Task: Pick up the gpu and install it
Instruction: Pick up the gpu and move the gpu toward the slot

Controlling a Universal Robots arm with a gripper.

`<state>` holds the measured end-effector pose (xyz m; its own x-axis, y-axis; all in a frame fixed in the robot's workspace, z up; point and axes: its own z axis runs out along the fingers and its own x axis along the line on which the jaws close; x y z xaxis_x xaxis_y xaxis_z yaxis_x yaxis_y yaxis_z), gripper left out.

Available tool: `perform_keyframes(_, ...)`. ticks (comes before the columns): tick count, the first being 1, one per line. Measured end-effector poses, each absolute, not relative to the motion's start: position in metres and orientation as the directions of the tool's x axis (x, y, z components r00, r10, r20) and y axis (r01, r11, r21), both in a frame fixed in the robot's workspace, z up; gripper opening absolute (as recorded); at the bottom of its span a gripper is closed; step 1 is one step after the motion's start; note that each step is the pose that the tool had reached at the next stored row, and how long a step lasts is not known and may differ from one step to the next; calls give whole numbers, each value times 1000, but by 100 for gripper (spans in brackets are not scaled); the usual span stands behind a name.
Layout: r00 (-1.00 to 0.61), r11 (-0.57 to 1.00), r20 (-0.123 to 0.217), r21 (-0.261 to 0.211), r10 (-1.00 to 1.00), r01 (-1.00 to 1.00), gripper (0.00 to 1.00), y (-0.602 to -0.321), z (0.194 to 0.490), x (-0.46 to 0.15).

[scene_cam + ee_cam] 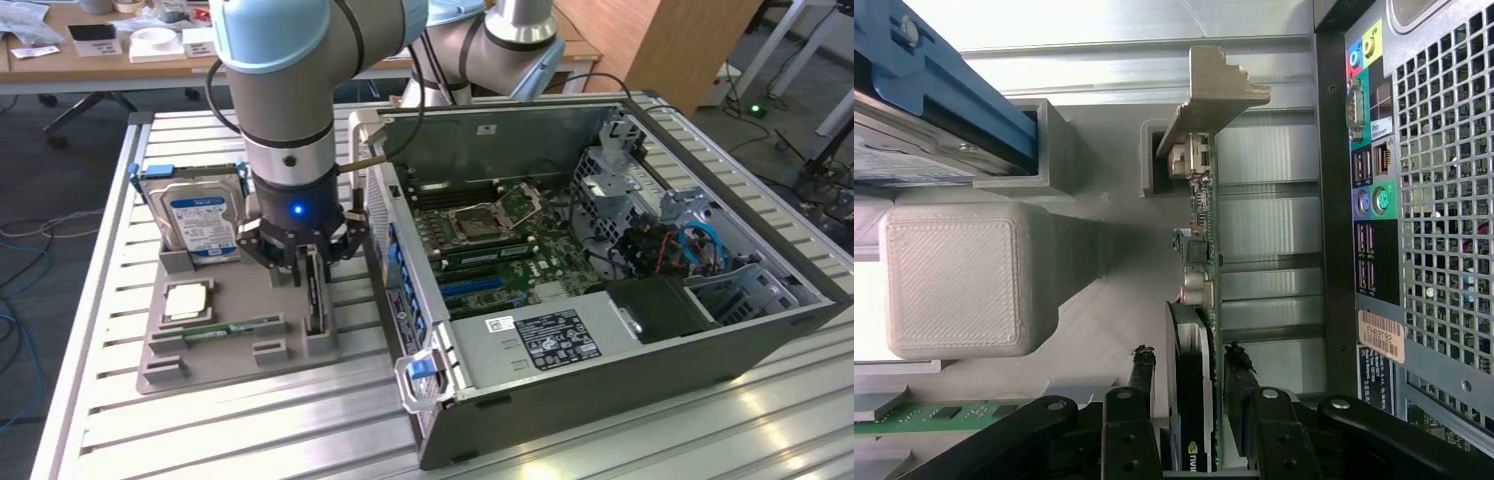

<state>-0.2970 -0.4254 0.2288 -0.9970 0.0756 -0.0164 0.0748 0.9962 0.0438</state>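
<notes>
My gripper grabs the GPU by its top edge along the black cooler next, which leaves the GPU's metal bracket free for installing.
The gpu stands on its long edge in a slot at the right end of the grey parts tray. It is a thin dark card. In the wrist view the gpu runs away from the camera, with its pale metal bracket at the far end. My gripper reaches straight down over the card. Its black fingers straddle the card's near end, one on each side, and a narrow gap shows on both sides. The gripper is open around the card, which still rests in the tray.
The tray also holds a silver hard drive with a blue label, a processor and a green memory stick. The open computer case lies just to the exterior view's right, motherboard exposed, its rear panel close beside the card.
</notes>
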Motion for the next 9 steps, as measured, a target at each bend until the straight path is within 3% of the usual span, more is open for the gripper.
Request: perform_keyframes(9, -997, 996, -16, 44, 76, 75, 42, -425, 229, -297)
